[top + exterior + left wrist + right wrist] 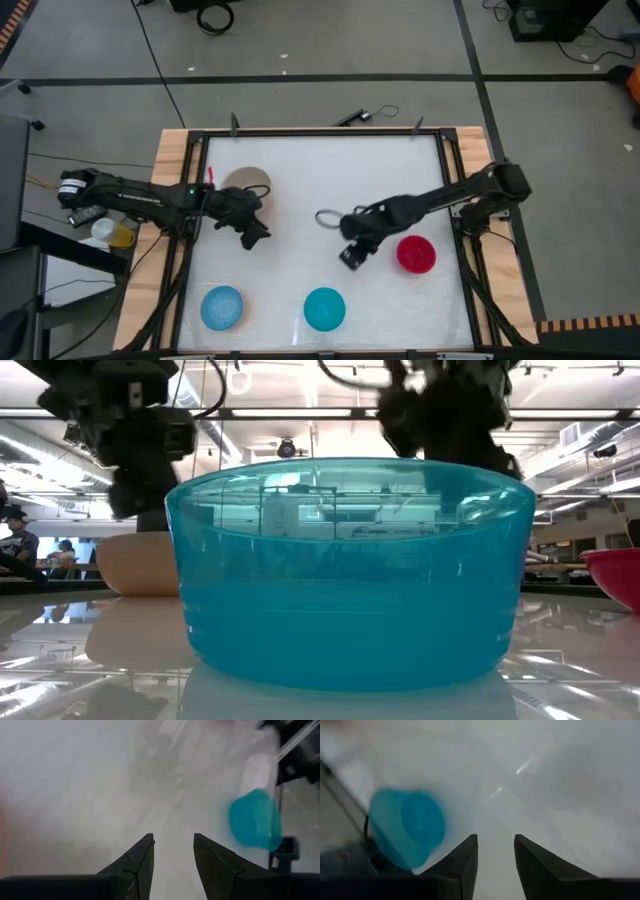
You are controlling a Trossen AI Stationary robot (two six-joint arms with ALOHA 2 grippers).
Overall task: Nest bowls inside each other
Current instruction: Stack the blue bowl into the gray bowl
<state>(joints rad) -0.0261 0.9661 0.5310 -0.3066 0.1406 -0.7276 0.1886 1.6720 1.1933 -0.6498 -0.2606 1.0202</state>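
I need to take hold of the teal bowl by its rim (pixel 341 302) with my right gripper next, so that I can nest it inside the beige bowl (pixel 248 182).
Several small bowls stand upright on the white table. A beige bowl (pixel 248 182) is at the far left, a red bowl (pixel 416 254) at the right, a light blue bowl (pixel 222 307) and a teal bowl (pixel 324 309) near the front edge. My left gripper (pixel 255 238) hangs open just on the near side of the beige bowl, nothing between its fingers (pixel 173 840). My right gripper (pixel 348 260) hangs open beside the red bowl, on that bowl's left, above the table (pixel 496 837). The teal bowl (pixel 350 590) fills the low view.
A black frame (pixel 300 133) runs around the white table, with wooden boards (pixel 172 160) outside it on both sides. White table surface shows in the middle between the two grippers and the front bowls. Each wrist view shows the teal bowl (pixel 252 820) (pixel 405 827) ahead.
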